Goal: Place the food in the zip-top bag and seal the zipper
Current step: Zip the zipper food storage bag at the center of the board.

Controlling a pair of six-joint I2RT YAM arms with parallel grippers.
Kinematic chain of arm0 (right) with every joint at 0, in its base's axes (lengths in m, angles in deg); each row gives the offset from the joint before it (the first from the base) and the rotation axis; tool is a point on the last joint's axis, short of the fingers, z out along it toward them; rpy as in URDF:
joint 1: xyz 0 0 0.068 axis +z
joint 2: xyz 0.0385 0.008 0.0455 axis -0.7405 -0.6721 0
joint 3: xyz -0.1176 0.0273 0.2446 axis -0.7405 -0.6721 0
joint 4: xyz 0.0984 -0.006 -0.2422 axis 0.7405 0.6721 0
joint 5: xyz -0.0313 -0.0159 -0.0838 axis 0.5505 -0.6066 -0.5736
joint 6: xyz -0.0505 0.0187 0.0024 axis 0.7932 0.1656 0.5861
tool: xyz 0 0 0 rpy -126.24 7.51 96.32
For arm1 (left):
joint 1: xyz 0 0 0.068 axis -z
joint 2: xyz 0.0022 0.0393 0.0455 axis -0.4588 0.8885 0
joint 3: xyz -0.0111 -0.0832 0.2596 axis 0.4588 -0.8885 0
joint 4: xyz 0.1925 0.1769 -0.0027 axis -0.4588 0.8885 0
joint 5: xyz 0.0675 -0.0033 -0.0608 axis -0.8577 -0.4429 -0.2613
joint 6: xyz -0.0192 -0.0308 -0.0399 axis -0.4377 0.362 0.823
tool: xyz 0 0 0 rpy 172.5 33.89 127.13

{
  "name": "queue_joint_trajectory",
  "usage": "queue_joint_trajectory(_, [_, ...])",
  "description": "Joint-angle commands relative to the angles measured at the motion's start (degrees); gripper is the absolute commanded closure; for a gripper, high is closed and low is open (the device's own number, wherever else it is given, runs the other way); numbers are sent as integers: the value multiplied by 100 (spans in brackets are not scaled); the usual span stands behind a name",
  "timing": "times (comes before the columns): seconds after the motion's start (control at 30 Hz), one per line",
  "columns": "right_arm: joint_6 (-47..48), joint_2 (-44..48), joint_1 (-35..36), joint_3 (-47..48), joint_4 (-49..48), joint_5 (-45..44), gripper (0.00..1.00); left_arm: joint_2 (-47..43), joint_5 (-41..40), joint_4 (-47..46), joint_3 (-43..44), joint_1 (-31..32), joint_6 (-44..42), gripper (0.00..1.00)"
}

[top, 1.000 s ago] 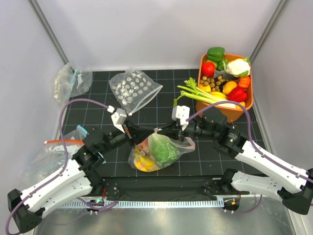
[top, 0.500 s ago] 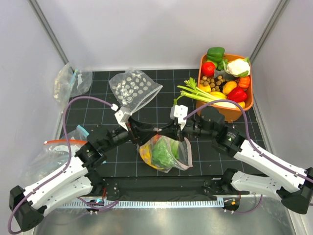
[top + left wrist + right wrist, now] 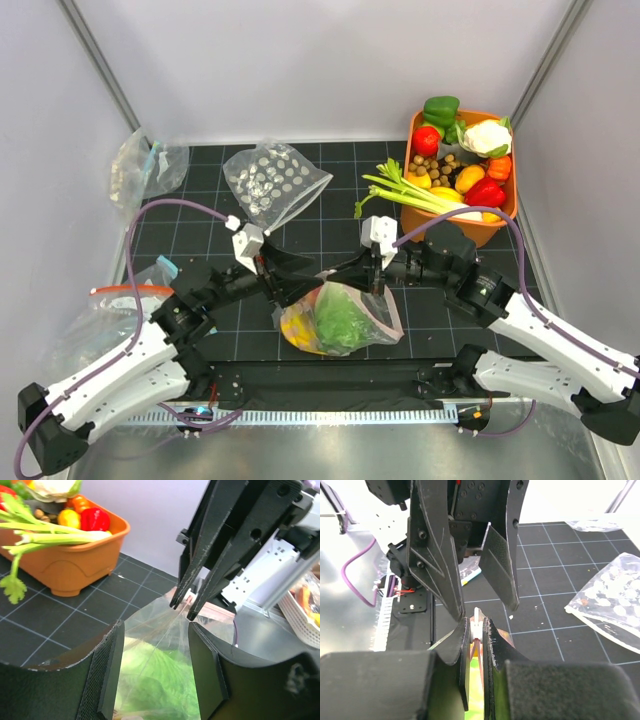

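Note:
My left gripper needs to pinch the bag film [image 3: 322, 279] [image 3: 171, 613] beside the white tab next, so the zipper stays free for my right gripper to seal.
The zip-top bag [image 3: 345, 315] hangs low over the mat's front middle, clear with a pale pink zipper [image 3: 220, 612]. Inside it shows the food: green lettuce [image 3: 343, 318] and a yellow banana bunch [image 3: 296, 330]. My right gripper [image 3: 336, 277] is shut on the zipper at the bag's top edge, with a white tab [image 3: 478, 617] pinched between its fingers. My left gripper [image 3: 303, 285] stands open just left of that edge, its fingers [image 3: 110, 665] on either side of the bag film without pinching it. In the left wrist view the lettuce [image 3: 160, 680] fills the gap.
An orange bin [image 3: 494, 228] of toy produce with celery [image 3: 415, 193] across it sits back right. A dotted clear bag [image 3: 272, 180] lies at the back middle. Plain clear bags lie at the far left [image 3: 145, 165] and near left [image 3: 110, 310].
My left gripper has opened and let go of the bag's edge. The bag still hangs from my right gripper, which rose slightly.

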Motion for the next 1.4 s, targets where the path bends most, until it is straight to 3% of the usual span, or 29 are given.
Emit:
queue_joint_trajectory(0.0, [-238,102,-14,104,-393,232,99,106,619,-426,130,-12,-116,43])
queue_joint_trajectory(0.17, [-335,58,-14,139,-437,364,99,220,743,-452,148,14,-116,43])
queue_joint_trajectory(0.27, [-362,14,-22,148,-463,364,99,299,840,-470,192,41,-89,50])
queue_joint_trajectory(0.37, [-388,-30,-14,148,-489,408,99,422,831,-461,253,50,-46,65])
queue_joint_trajectory(0.5, [-423,-74,-14,148,-472,285,99,458,612,-400,315,50,77,99])
queue_joint_trajectory(0.8, [-380,-443,-14,148,-243,-251,99,-122,-864,-162,34,50,210,100])
queue_joint_trajectory(1.07, [-10,-496,-128,-142,-138,-726,99,-298,-962,-267,-80,50,271,100])
queue_joint_trajectory(1.37, [51,-583,-189,-318,-217,-550,99,-799,-1155,-356,-282,41,280,100])
